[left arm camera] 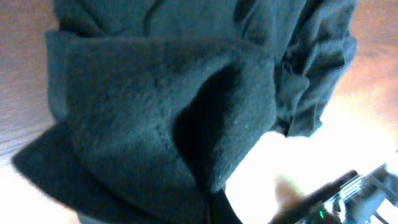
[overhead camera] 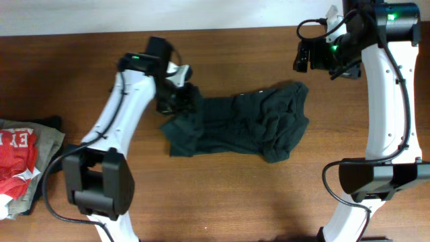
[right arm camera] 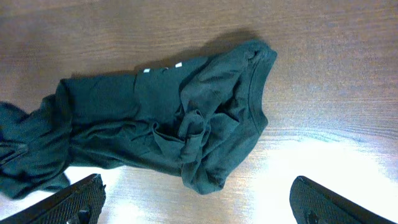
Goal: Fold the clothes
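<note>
I need to fold the collar end of the dark T-shirt (overhead camera: 242, 124) inward, so next my right gripper should grab that end near the T-shirt's far edge (overhead camera: 298, 91).
The dark blackish-green T-shirt (overhead camera: 242, 124) lies crumpled in a long heap across the middle of the wooden table. It also shows in the right wrist view (right arm camera: 155, 118), with small white marks on its far edge and the collar at the right. My left gripper (overhead camera: 173, 97) is at the shirt's upper left end, shut on a fold of it. In the left wrist view the cloth (left arm camera: 143, 93) fills the middle of the frame and bunches into the jaws (left arm camera: 211, 211) at the lower edge. My right gripper (overhead camera: 302, 59) is open and empty, raised beyond the shirt's right end, fingers wide apart (right arm camera: 198, 202).
A pile with a red garment with white letters (overhead camera: 15, 151) on a grey-beige garment (overhead camera: 47, 144) lies at the table's left edge. The table's back edge meets a white wall (overhead camera: 201, 13).
</note>
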`<state>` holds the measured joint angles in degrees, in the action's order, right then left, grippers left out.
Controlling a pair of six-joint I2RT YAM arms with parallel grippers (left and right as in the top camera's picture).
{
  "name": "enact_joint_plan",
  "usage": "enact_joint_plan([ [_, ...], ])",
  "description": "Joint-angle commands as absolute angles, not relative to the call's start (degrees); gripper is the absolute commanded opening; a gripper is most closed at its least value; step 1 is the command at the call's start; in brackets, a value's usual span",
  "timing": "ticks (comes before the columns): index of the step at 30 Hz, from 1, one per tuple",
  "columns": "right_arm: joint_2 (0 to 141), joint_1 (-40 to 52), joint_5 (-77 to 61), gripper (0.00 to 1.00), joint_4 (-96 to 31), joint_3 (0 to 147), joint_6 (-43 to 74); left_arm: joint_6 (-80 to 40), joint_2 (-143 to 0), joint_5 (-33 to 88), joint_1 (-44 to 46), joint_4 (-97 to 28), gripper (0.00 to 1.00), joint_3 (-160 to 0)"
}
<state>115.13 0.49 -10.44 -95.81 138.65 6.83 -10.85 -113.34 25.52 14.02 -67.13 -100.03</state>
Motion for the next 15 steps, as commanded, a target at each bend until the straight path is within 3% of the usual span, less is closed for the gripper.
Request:
enact_joint_plan([
  [1, 114.8, 0.8, -9.9, 0.99, -97.0, 139.5, 6.2, -21.1, -113.3, 18.0, 19.7, -61.3, 0.00, -100.4],
  [6, 114.8, 1.1, -11.0, 0.99, -97.3, 139.5, 6.2, -24.3, -120.8, 17.8, 22.9, -57.2, 0.02, -100.4],
  [8, 114.8, 1.6, -11.0, 0.99, -97.3, 139.5, 6.2, -24.4, -123.4, 18.3, 23.1, -57.2, 0.16, -100.4],
  [10, 114.8, 2.6, -11.0, 0.99, -97.3, 139.5, 6.2, -24.4, -126.1, 21.0, 24.0, -54.8, 0.25, -100.4],
  [15, 114.8, 3.0, -11.0, 0.99, -97.3, 139.5, 6.2, -27.7, -126.4, 22.3, 27.4, -51.8, 0.24, -100.5],
])
